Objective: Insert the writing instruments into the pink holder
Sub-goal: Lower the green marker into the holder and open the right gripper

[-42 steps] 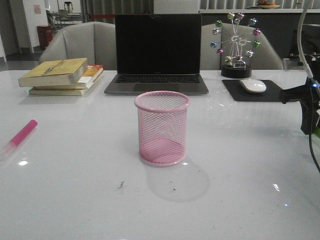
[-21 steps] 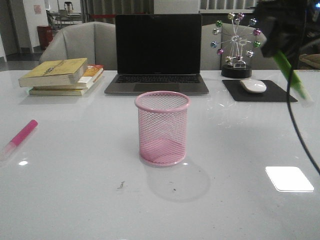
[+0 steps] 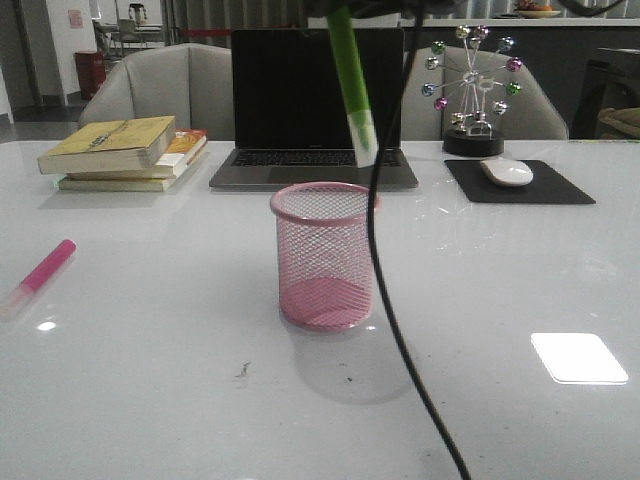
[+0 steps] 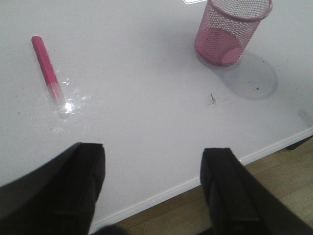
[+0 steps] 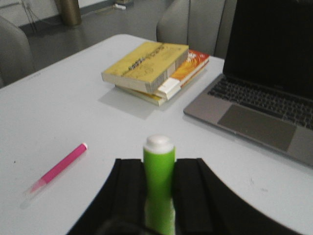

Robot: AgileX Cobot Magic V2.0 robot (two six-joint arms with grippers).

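The green marker's pale lower end is above the pink holder's rim, so my right gripper keeps hold of the green marker until the marker is lower.
The pink holder stands upright in the middle of the white table; only its pink base shows through the mesh. A lime green marker hangs tilted just above and behind its rim, pale cap end down. My right gripper is shut on that marker; in the front view it sits mostly past the top edge. The magenta-pink marker lies flat at the table's left. My left gripper hovers open over the near table edge, nothing between its fingers.
A laptop stands open behind the holder, a stack of books to its left. A mouse on a black pad and a ball ornament sit at the back right. A black cable hangs across the front of the holder.
My right arm has swung up and leftwards from the table's right side with the green marker, which now hangs over the holder. The pink marker and holder have not moved.
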